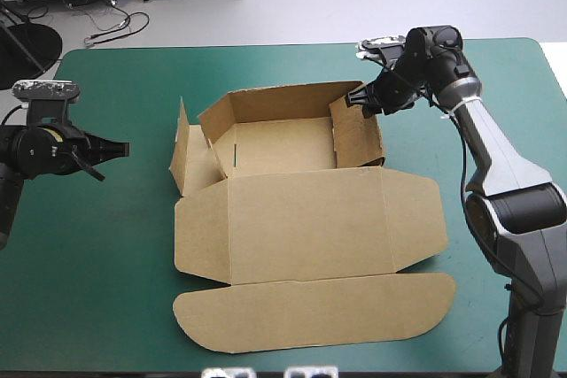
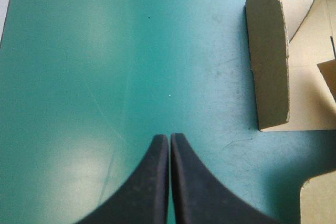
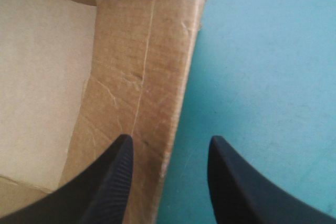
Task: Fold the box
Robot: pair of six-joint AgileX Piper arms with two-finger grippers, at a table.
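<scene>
The robot's right gripper should next grab the right side of the box by its top edge, to hold the box steady while the box's left side gets folded up.
The brown box (image 1: 301,219) lies mid-table as an open tray, back and right walls raised and left wall folded out flat, with its lid flat toward the front. My right gripper (image 1: 361,99) stands open at the tray's far right corner. In the right wrist view the gripper (image 3: 169,148) straddles the right wall (image 3: 142,66), one finger inside the tray and the other over the cover. My left gripper (image 1: 122,148) is shut on nothing, high over the cover left of the box. In its own view the gripper (image 2: 169,139) points at the bare cover, the box's left flap (image 2: 269,56) ahead and to one side.
The teal-green cover (image 1: 106,245) stretches bare between the left gripper and the box. The lid's rounded tuck flap (image 1: 310,312) reaches close to the table's front edge. The left flap (image 1: 182,152) stands upright at the left wall's outer edge.
</scene>
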